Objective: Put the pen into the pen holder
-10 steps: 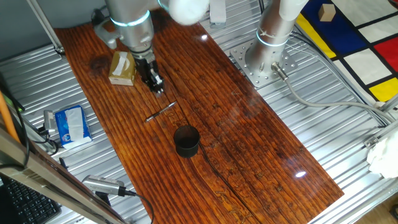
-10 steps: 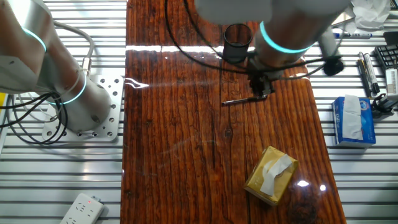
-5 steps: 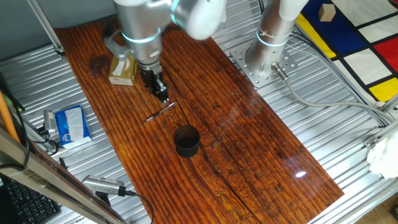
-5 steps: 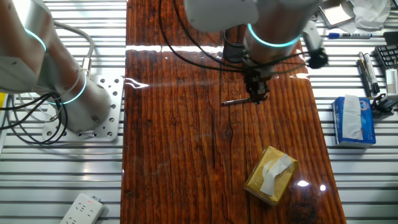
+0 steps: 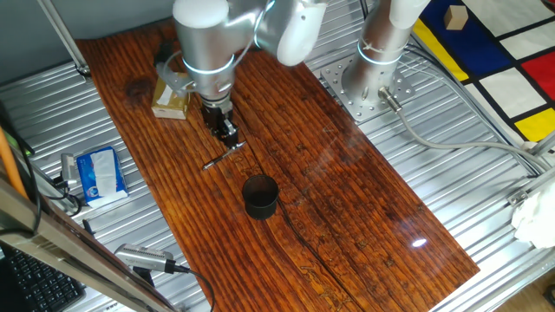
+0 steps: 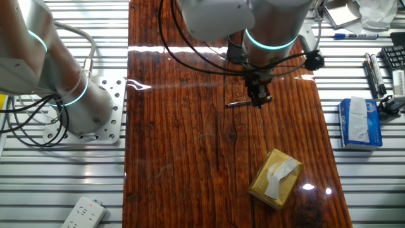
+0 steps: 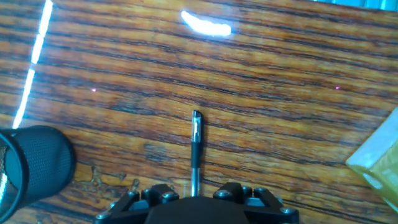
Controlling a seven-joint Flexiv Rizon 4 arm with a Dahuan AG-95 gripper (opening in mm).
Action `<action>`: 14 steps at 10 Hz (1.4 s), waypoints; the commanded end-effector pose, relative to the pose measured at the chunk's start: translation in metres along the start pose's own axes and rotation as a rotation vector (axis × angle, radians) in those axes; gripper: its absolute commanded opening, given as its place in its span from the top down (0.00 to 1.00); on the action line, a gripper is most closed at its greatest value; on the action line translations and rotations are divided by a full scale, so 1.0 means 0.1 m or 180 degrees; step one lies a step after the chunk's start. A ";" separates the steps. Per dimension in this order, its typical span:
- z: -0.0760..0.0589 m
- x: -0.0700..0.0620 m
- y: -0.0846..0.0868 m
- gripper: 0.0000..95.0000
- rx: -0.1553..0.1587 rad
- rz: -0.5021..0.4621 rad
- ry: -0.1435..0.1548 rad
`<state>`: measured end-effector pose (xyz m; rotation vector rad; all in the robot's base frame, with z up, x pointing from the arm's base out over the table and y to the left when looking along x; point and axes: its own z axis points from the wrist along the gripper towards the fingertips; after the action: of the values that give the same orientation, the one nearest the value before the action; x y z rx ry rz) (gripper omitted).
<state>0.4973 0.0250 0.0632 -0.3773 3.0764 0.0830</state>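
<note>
Next, my gripper picks up the pen by its silver barrel [image 5: 234,149], to leave the pen's end with the cap [image 5: 208,165] free to enter the pen holder.
The pen [image 5: 224,156] is a thin dark-grey and silvery stick lying flat on the wooden table [image 5: 329,173]. It also shows in the other fixed view [image 6: 239,103] and in the hand view [image 7: 196,146]. My gripper [image 5: 228,139] is low over the pen's end farther from the holder, also in the other fixed view [image 6: 258,101]. In the hand view my gripper [image 7: 194,194] is open, a finger on each side of the pen. The pen holder [image 5: 260,197], a short black cup, stands upright off to one side of the pen, at the left in the hand view [image 7: 34,162]. It is partly hidden behind the arm [image 6: 233,54].
A gold tissue pack [image 5: 169,95] lies just behind the gripper, also at the hand view's right edge [image 7: 379,158]. A blue tissue pack [image 5: 97,173] and a silver tool with a cable [image 5: 143,257] lie off the wood. A second arm's base [image 5: 373,82] stands at the table's side.
My gripper has come down toward the pen's end and opened. The pen and holder have not moved.
</note>
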 end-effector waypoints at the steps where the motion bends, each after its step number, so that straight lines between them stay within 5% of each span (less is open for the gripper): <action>1: 0.04 0.01 0.00 0.40 0.0004 -0.0009 0.0007; 4: 0.24 0.04 0.06 0.40 0.0010 0.0063 -0.0033; 5: 0.26 0.04 0.07 0.60 0.0018 0.0053 -0.0036; 14: 0.26 0.04 0.07 0.60 0.0023 0.0046 -0.0047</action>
<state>0.4925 0.0326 0.0381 -0.3526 3.0660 0.0772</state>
